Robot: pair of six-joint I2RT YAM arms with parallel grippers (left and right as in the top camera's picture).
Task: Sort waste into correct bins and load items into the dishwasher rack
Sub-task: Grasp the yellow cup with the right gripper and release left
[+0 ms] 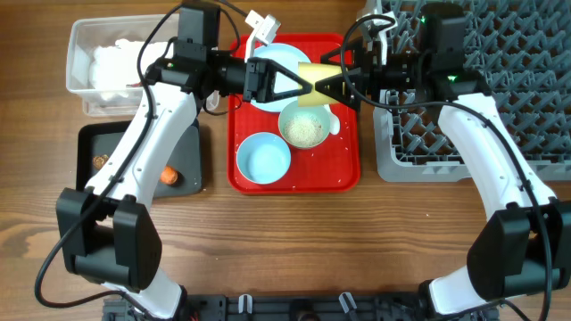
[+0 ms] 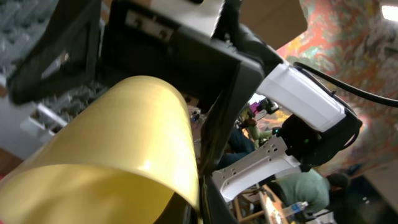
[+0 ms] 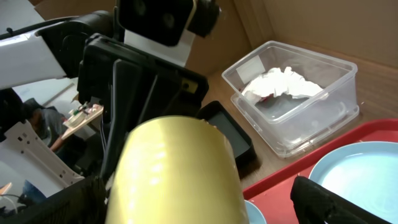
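My right gripper grabs the yellow cup around its base end (image 1: 334, 79) next, to load it with its opening down into the dishwasher rack (image 1: 419, 152).
The small yellow cup (image 1: 314, 71) hangs on its side above the red tray (image 1: 343, 174), between both grippers. My left gripper (image 1: 309, 86) is shut on the cup's rim; in the left wrist view the cup (image 2: 124, 149) fills the lower left. My right gripper (image 1: 325, 86) stands open, with one finger on each side of the cup (image 3: 180, 168). On the tray are a light blue plate (image 1: 281, 55), a pale green bowl (image 1: 305, 127) holding rice, and a light blue bowl (image 1: 263, 159). The grey dishwasher rack (image 1: 419, 152) stands to the right.
The clear tub (image 1: 80, 62) at the back left holds white napkins (image 1: 116, 62). In front of it, the black tray (image 1: 89, 143) holds an orange carrot piece (image 1: 169, 176) and a small brown lump (image 1: 100, 161).
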